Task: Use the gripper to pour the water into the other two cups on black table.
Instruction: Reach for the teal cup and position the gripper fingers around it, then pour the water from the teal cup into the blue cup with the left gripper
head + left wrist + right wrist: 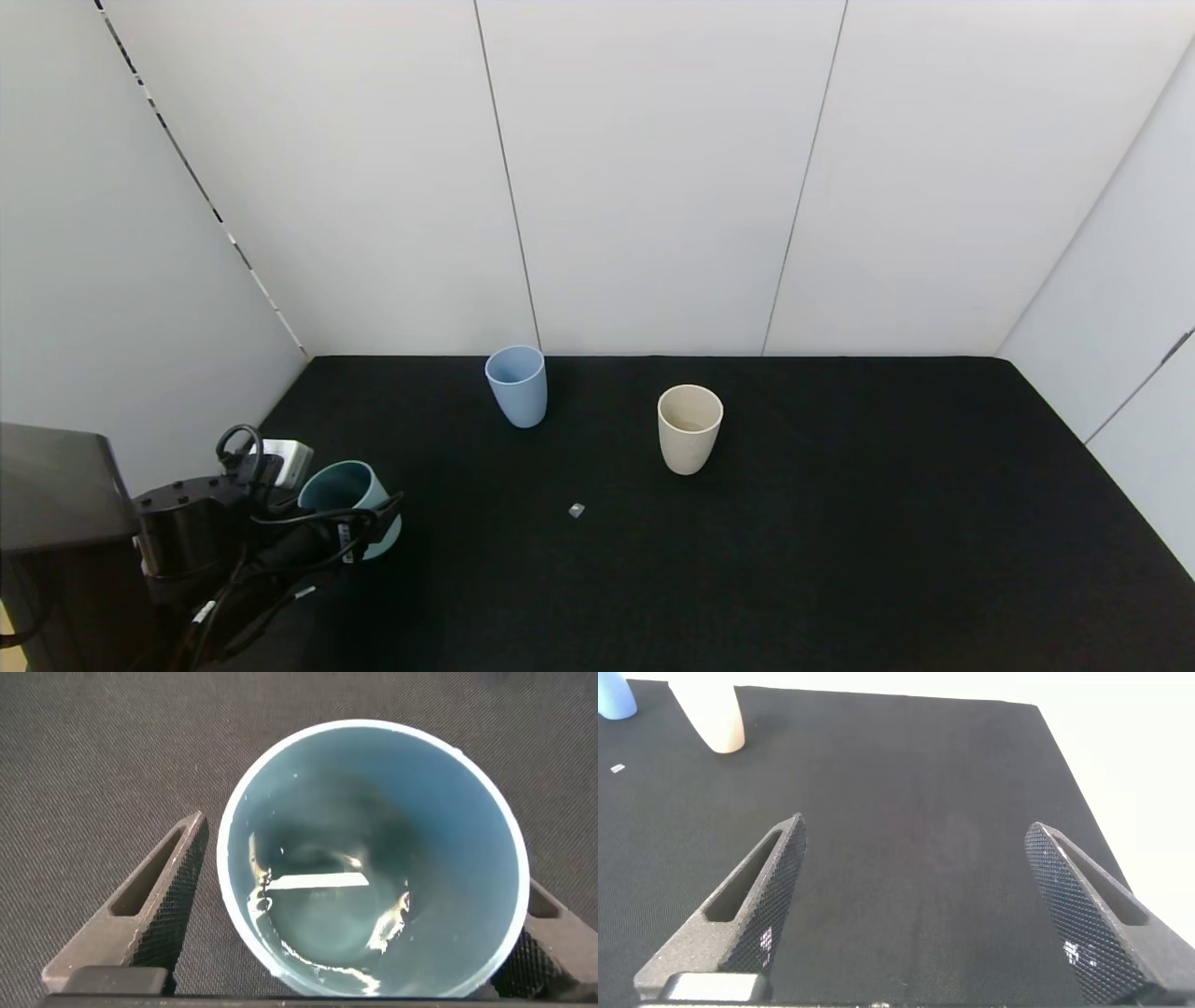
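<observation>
My left gripper grabs the teal-green cup by its outer side (387,541) next, so the teal-green cup's rim (342,463) stays free to pour the water.
A teal-green cup (344,492) stands at the near left of the black table (840,541). The left wrist view looks down into the teal-green cup (374,793), which holds a little water. My left gripper (366,527) is open and straddles this cup; in the left wrist view the left gripper (366,859) has one finger (140,905) standing slightly apart from the cup wall. The light blue cup (516,385) and the cream-beige cup (689,427) stand upright farther back. My right gripper (915,831) is open and empty above bare table.
A small grey scrap (576,510) lies on the table between the teal-green cup and the beige cup. White wall panels (653,187) close the back and both sides. Part of my left arm is at the near left corner.
</observation>
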{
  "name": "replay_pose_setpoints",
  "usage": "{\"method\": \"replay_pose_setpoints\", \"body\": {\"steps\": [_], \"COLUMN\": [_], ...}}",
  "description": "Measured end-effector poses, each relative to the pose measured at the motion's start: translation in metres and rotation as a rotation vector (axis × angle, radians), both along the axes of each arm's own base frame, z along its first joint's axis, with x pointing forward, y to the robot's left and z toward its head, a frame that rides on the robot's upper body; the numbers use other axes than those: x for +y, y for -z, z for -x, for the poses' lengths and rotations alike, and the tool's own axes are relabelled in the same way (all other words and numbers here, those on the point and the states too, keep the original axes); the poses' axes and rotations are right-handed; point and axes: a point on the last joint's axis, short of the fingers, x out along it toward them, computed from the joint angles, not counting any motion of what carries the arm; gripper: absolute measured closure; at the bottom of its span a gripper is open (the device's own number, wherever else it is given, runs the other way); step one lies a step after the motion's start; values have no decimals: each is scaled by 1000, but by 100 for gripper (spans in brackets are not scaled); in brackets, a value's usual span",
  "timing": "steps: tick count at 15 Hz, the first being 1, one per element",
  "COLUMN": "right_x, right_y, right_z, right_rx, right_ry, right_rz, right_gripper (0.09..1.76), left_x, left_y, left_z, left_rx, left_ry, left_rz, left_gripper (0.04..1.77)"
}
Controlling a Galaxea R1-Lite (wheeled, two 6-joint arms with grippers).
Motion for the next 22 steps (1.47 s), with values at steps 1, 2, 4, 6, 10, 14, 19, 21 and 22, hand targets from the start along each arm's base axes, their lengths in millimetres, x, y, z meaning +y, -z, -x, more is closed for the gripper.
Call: {"method": "replay_pose_setpoints", "body": {"steps": [1, 2, 4, 6, 10, 14, 19, 21, 22], "right_x": [0, 0, 0, 0, 0, 0, 0, 0, 0], "right_y": [0, 0, 0, 0, 0, 0, 0, 0, 0], "right_z": [0, 0, 0, 0, 0, 0, 0, 0, 0], "right_rx": [0, 0, 0, 0, 0, 0, 0, 0, 0], "right_ry": [0, 0, 0, 0, 0, -1, -1, -1, 0], "right_rz": [0, 0, 0, 0, 0, 0, 0, 0, 0], "right_gripper": [14, 14, 14, 14, 14, 14, 14, 14, 14], "left_x": [0, 0, -1, -1, -1, -2, 0, 2, 3], "left_y": [0, 0, -1, -1, -3, -9, -31, -48, -57], "left_z": [0, 0, 0, 0, 1, 0, -21, -35, -42], "left_rx": [-1, -2, -5, -4, -10, 4, 66, 55, 49], "left_ry": [0, 2, 3, 3, 4, 37, 44, 56, 62], "left_rz": [-1, -2, -2, -1, -2, -12, -24, -60, -80], "left_gripper": [9, 22, 53, 59, 60, 61, 61, 61, 61]}}
